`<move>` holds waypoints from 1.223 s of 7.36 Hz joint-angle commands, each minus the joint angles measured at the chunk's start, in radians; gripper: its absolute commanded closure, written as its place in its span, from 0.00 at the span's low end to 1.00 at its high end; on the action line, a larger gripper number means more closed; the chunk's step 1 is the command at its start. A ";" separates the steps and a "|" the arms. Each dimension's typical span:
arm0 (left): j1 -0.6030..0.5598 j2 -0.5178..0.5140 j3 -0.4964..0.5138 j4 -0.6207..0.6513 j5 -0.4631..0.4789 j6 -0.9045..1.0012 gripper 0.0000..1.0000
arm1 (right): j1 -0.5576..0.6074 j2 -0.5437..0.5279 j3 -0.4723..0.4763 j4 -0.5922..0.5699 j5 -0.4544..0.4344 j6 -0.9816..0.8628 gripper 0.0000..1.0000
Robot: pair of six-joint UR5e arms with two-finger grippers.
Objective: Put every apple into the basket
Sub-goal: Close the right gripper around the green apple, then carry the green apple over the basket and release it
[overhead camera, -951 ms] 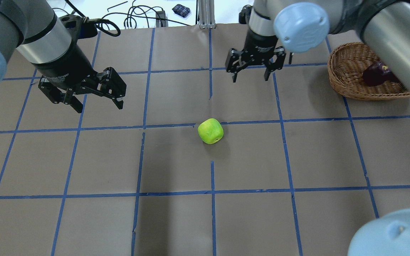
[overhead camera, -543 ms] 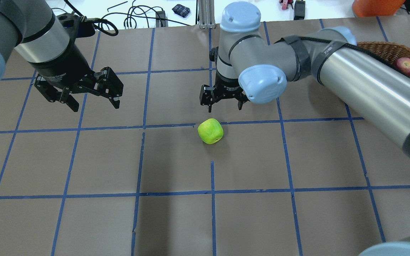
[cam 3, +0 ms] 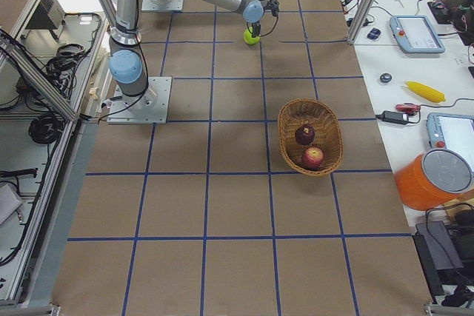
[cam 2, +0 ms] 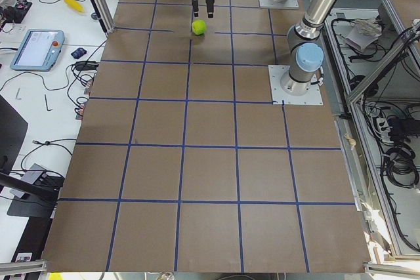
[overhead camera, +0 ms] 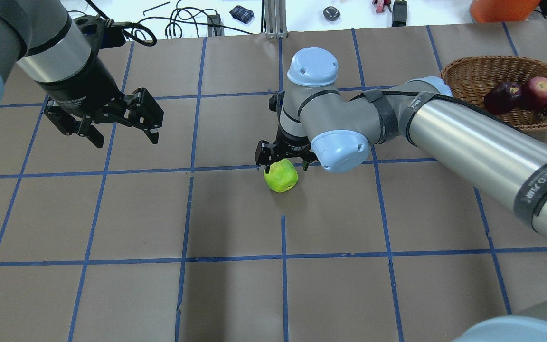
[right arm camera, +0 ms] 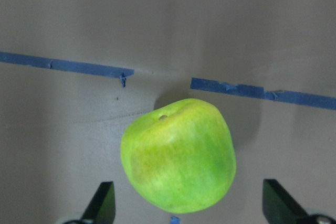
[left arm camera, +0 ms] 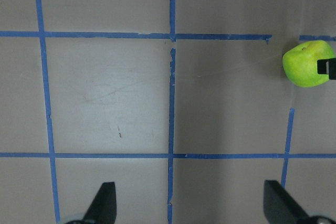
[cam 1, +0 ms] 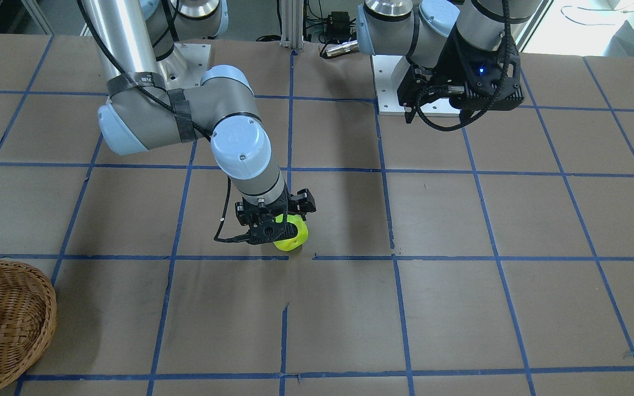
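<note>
My right gripper grabs the lime green apple around its plump body (cam 1: 293,236) next, to put it into the basket (cam 1: 7,330).
The lime green apple (overhead camera: 281,176) sits on the brown table near its middle; it also shows in the front view (cam 1: 293,236) and fills the right wrist view (right arm camera: 178,156). My right gripper (overhead camera: 285,164) is open and low over it, one finger on each side, not closed on it. My left gripper (overhead camera: 127,138) is open and empty, hovering well to the apple's left. The wicker basket (overhead camera: 463,76) stands at the far right and holds the maroon apple (overhead camera: 501,96) and the red apple (overhead camera: 541,88).
Blue tape lines grid the brown paper table (overhead camera: 235,294). My long right arm (overhead camera: 482,142) stretches between the basket and the green apple. Cables and small tools (overhead camera: 183,21) lie beyond the far edge.
My right arm has swung from beside the basket to the green apple and come down, so its open fingers now straddle it. The left gripper has hardly moved.
</note>
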 commanded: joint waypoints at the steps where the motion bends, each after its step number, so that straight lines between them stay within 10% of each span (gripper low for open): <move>1: 0.000 0.010 0.003 -0.001 0.000 0.000 0.00 | 0.011 0.056 0.000 -0.060 -0.003 -0.007 0.00; 3: 0.000 0.010 0.001 -0.001 0.001 0.000 0.00 | 0.012 0.087 0.003 -0.093 -0.010 0.000 0.00; 4: 0.000 0.010 0.001 -0.001 0.000 0.000 0.00 | 0.011 0.090 0.003 -0.094 -0.013 -0.007 0.35; 5: 0.000 0.010 0.001 -0.001 0.000 0.000 0.00 | 0.006 0.084 0.003 -0.088 -0.016 -0.007 0.99; 9: 0.000 0.010 0.003 -0.001 0.001 0.000 0.00 | -0.145 -0.041 -0.116 0.083 -0.090 0.002 1.00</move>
